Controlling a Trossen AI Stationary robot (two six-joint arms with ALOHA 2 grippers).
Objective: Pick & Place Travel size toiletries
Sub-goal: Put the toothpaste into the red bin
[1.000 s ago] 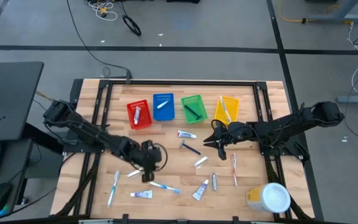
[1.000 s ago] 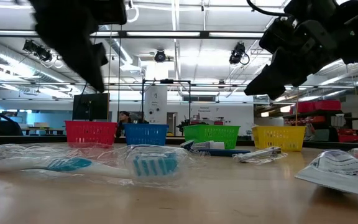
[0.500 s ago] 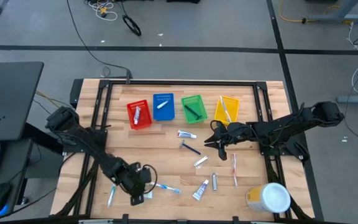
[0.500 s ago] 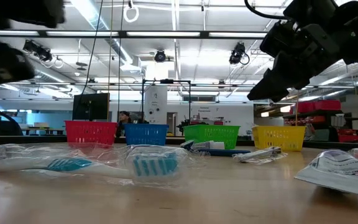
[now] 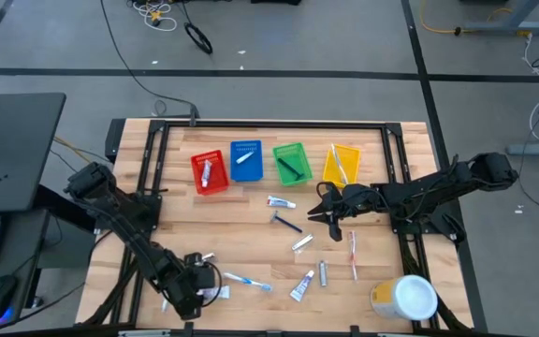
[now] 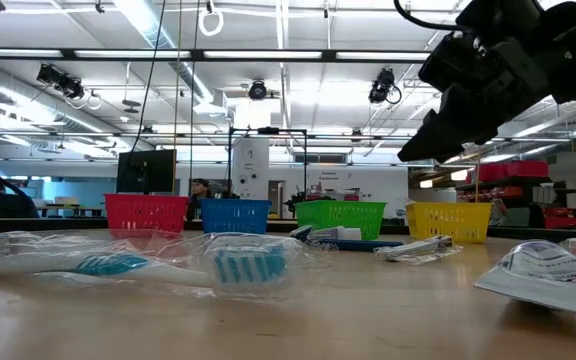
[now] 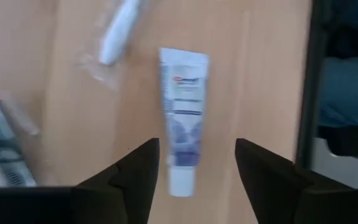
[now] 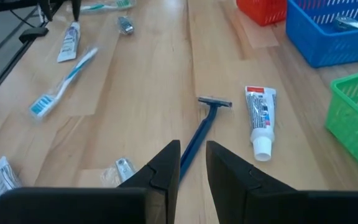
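The fingers of my left gripper are stopping above the toothpaste tube and would miss it if they closed now. They need to go lower before they close on it.
Travel size toiletries lie loose on the wooden table (image 5: 176, 211). My left gripper (image 7: 196, 167) is open near the table's front left. Its fingers stand over either side of a white toothpaste tube (image 7: 183, 118) that lies flat on the wood, also seen in the high view (image 5: 217, 294). They do not touch it. My right gripper (image 5: 329, 215) hovers right of the table's middle with a narrow gap (image 8: 192, 163) and nothing in it. Just beyond it lie a blue razor (image 8: 199, 127) and a toothpaste tube (image 8: 260, 121).
Red (image 5: 209, 174), blue (image 5: 246, 161), green (image 5: 290, 163) and yellow (image 5: 341, 164) bins stand in a row at the back, each with items inside. A white-lidded yellow tub (image 5: 406, 298) sits front right. A wrapped toothbrush (image 5: 248, 281) lies right of my left gripper.
My left gripper has swung from the table's middle left toward the near edge and a little to the left, sinking slightly, and now stands over the toothpaste tube. My right arm has kept still.
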